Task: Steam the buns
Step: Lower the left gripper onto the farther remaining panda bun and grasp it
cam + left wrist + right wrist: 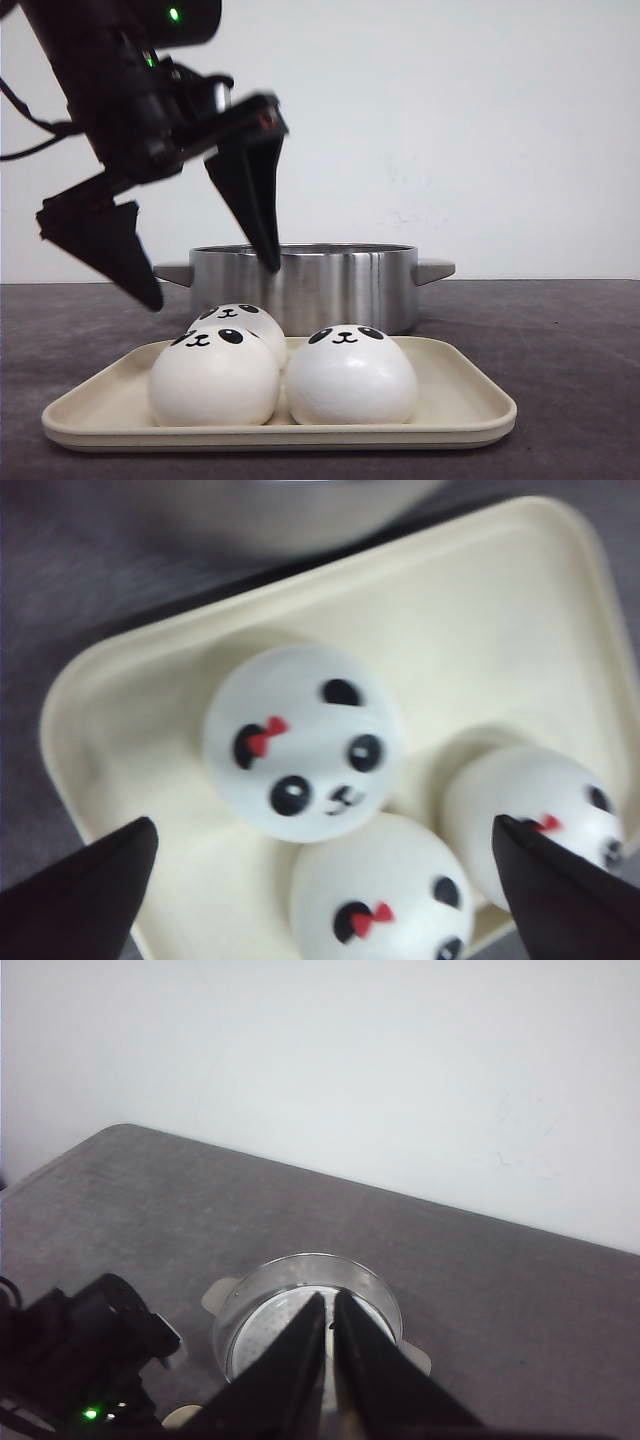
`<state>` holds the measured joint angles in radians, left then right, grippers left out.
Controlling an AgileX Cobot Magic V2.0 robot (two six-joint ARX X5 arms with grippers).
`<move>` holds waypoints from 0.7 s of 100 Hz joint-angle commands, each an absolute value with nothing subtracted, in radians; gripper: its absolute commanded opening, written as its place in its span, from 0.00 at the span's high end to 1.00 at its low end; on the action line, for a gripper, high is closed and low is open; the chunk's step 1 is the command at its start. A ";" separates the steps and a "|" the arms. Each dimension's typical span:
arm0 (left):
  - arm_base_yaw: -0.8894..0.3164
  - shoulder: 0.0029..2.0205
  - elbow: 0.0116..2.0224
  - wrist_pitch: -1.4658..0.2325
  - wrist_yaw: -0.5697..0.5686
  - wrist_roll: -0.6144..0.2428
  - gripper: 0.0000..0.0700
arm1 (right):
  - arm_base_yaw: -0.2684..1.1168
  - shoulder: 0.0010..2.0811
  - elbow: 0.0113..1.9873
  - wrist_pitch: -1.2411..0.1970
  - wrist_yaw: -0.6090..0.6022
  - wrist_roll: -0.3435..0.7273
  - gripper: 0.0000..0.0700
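Note:
My left gripper's fingers are still above the rear bun's top and closing now would miss the bun, so lowering comes first, before closing.
Three white panda-face buns lie on a cream tray [470, 405]: one front left [213, 378], one front right [350, 377], one behind [240, 322]. A fourth bun does not show. My left gripper [214, 283] hangs open and empty above the tray's left half. In the left wrist view its open jaws [323, 825] straddle the buns [300, 745], [385, 890], [535, 810] from above without touching. My right gripper [330, 1297] is shut and empty, high above the steel pot [290, 1275]; it is outside the front view.
The steel pot [330, 285] with two side handles stands right behind the tray on the dark grey table. Its inside is partly hidden by the right fingers. A white wall is at the back. The left arm [85, 1350] shows beside the pot.

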<state>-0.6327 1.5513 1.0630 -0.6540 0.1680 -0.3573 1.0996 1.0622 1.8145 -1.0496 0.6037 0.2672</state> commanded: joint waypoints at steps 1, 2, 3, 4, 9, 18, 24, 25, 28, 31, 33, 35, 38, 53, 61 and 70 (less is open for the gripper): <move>-0.641 1.591 1.079 -0.651 0.160 -0.402 0.04 | 1.114 1.068 1.834 -1.049 0.607 0.282 0.99; -0.641 1.594 1.079 -0.651 0.160 -0.403 0.04 | 1.114 1.068 1.834 -1.050 0.607 0.282 0.99; -0.641 1.598 1.079 -0.650 0.160 -0.404 0.04 | 1.114 1.068 1.834 -1.051 0.607 0.282 0.99; -0.642 1.601 1.079 -0.650 0.160 -0.406 0.04 | 1.114 1.068 1.834 -1.052 0.607 0.282 0.99; -0.642 1.617 1.079 -0.649 0.157 -0.411 0.04 | 1.114 1.068 1.834 -1.057 0.607 0.282 0.99; -0.645 1.641 1.079 -0.638 0.157 -0.423 0.04 | 1.114 1.069 1.834 -1.065 0.607 0.283 0.99; -0.646 1.652 1.079 -0.624 0.157 -0.445 0.04 | 1.114 1.070 1.833 -1.068 0.607 0.285 0.99; -0.646 1.653 1.079 -0.621 0.157 -0.448 0.04 | 1.113 1.070 1.833 -1.068 0.607 0.285 0.99; -0.646 1.655 1.079 -0.614 0.157 -0.456 0.04 | 1.114 1.071 1.833 -1.069 0.607 0.286 0.99; -0.646 1.656 1.079 -0.605 0.157 -0.459 0.04 | 1.114 1.071 1.833 -1.071 0.607 0.286 0.99; -0.647 1.656 1.079 -0.599 0.157 -0.459 0.04 | 1.113 1.071 1.832 -1.072 0.607 0.287 0.99; -0.648 1.656 1.079 -0.593 0.154 -0.459 0.04 | 1.114 1.071 1.832 -1.073 0.607 0.289 0.99; -0.650 1.656 1.079 -0.583 0.151 -0.459 0.04 | 1.114 1.071 1.832 -1.074 0.607 0.289 0.99; -0.651 1.656 1.079 -0.552 0.109 -0.461 0.07 | 1.113 1.071 1.832 -1.079 0.607 0.289 0.99; -0.651 1.657 1.079 -0.552 0.075 -0.461 0.20 | 1.113 1.071 1.832 -1.079 0.608 0.289 0.99; -0.651 1.658 1.079 -0.553 0.073 -0.458 0.32 | 1.113 1.071 1.832 -1.080 0.608 0.289 0.99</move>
<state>-0.6430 1.6375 1.0630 -0.5560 0.0769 -0.4568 1.0996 1.0607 1.8145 -1.0870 0.6041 0.2710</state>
